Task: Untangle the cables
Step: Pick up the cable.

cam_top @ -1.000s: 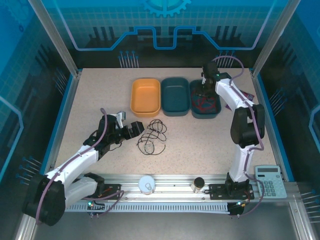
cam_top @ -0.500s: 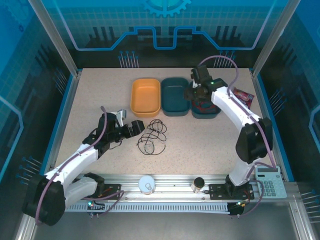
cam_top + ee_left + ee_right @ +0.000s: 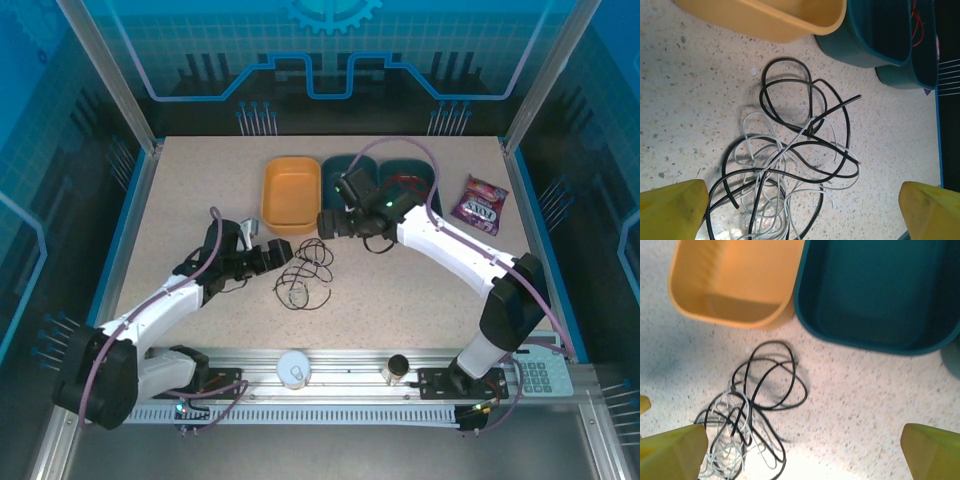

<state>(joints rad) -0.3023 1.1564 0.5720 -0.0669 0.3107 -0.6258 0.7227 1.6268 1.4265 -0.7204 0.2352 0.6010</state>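
Observation:
I need to pull the white-grey cable out of the black loops. Next, I need to pick it up with my left gripper near a loose end [image 3: 829,197], which has its tip free.
A black cable [image 3: 305,262] and a white-grey cable [image 3: 293,290] lie tangled together on the speckled table. My left gripper [image 3: 268,257] sits just left of the tangle, open and empty. In the left wrist view the black loops [image 3: 787,59] and white strands [image 3: 799,136] lie ahead of the open left gripper [image 3: 802,210]. My right gripper [image 3: 325,222] hovers over the tangle's far side, open and empty. In the right wrist view the black cable [image 3: 771,344] and white cable [image 3: 720,460] lie between the open right gripper's fingers, nearer the left one. The red cable [image 3: 405,180] lies in the right-hand teal bin [image 3: 425,172].
An orange bin [image 3: 291,195] and a middle teal bin [image 3: 340,165] stand just beyond the tangle. A candy packet [image 3: 480,203] lies at the far right. A white disc [image 3: 293,368] and a dark cylinder [image 3: 398,368] sit on the front rail.
My right arm swung left from the right teal bin to above the tangle and its jaws opened; the red cable stayed in that bin. The left gripper edged toward the tangle.

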